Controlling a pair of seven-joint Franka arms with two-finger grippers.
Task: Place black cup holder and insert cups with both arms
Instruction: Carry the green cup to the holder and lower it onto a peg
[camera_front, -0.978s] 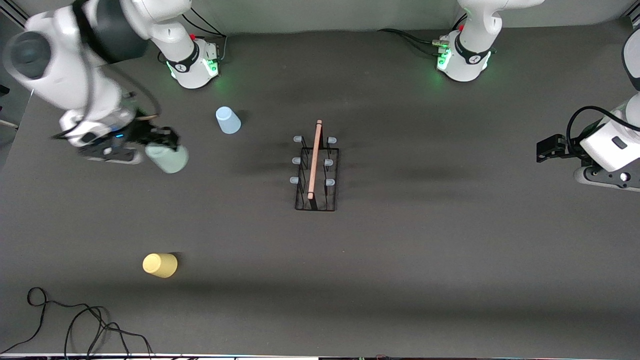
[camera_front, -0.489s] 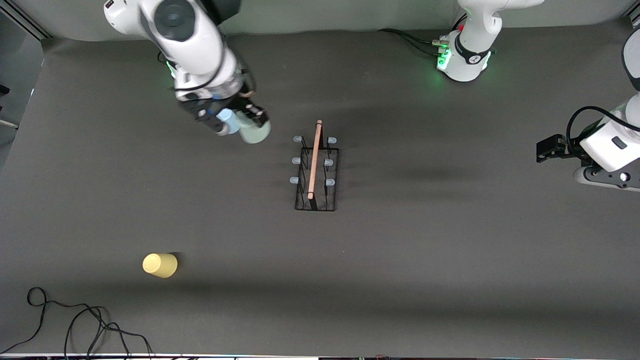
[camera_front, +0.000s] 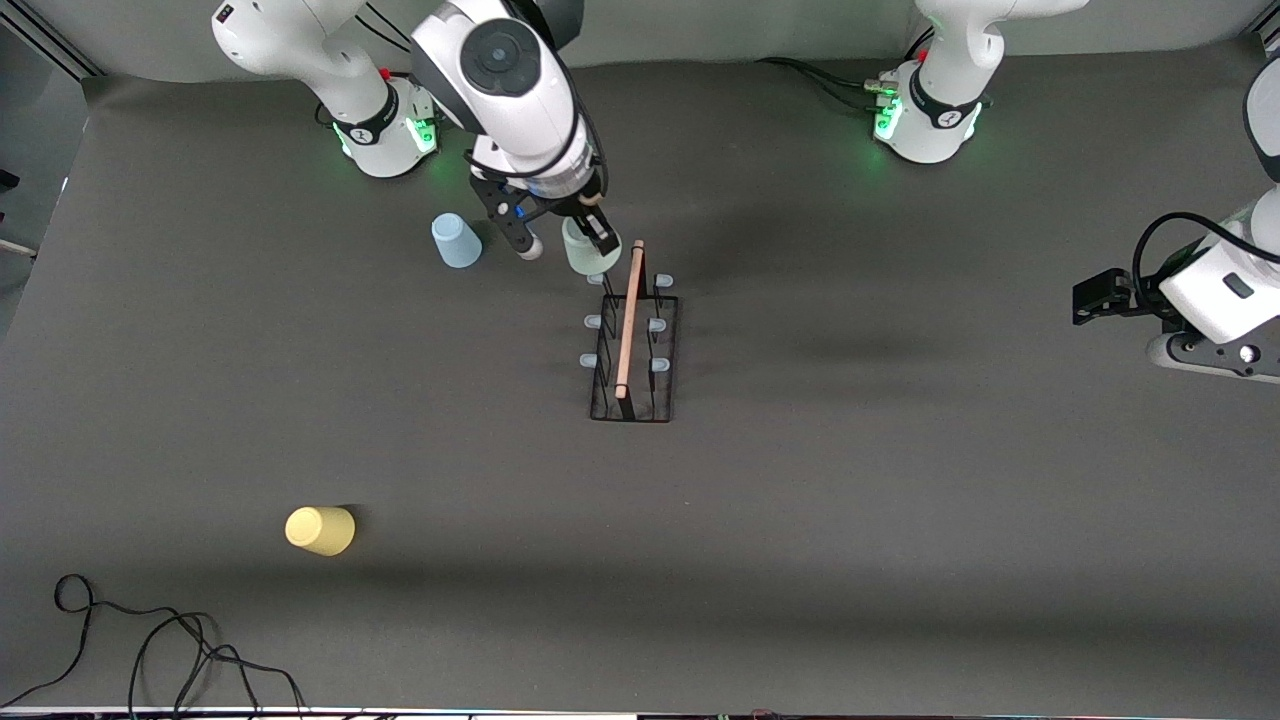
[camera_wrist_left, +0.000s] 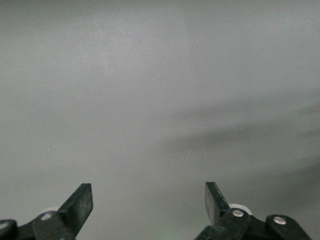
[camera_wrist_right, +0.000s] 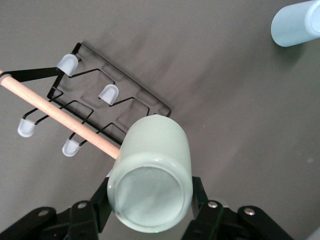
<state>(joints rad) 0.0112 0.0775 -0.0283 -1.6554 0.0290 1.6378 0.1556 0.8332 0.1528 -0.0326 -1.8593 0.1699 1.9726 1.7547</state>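
In the front view, the green cup's lower edge (camera_front: 591, 266) hangs above the black cup holder (camera_front: 632, 340), so my right gripper keeps the cup until it is lower.
The black cup holder (camera_front: 632, 340) stands at the table's middle, wooden handle on top; it also shows in the right wrist view (camera_wrist_right: 60, 115). My right gripper (camera_front: 565, 240) is shut on the pale green cup (camera_front: 580, 250) and holds it over the rack's end nearest the robots' bases. In the right wrist view the gripper (camera_wrist_right: 149, 200) clamps the green cup (camera_wrist_right: 152, 170) by its sides, beside the handle's tip. The light blue cup (camera_front: 456, 241) (camera_wrist_right: 297, 22) stands upside down, toward the right arm's end from the rack. The yellow cup (camera_front: 320, 530) lies nearer the camera. My left gripper (camera_front: 1100, 297) (camera_wrist_left: 147, 195) is open and empty.
Loose black cables (camera_front: 150, 640) lie at the table's near corner, at the right arm's end. The left arm waits over the left arm's end of the table, above bare grey surface (camera_wrist_left: 150, 100).
My right gripper has carried the green cup from the right arm's end of the table, past the light blue cup, to the rack's end. The left arm has not moved.
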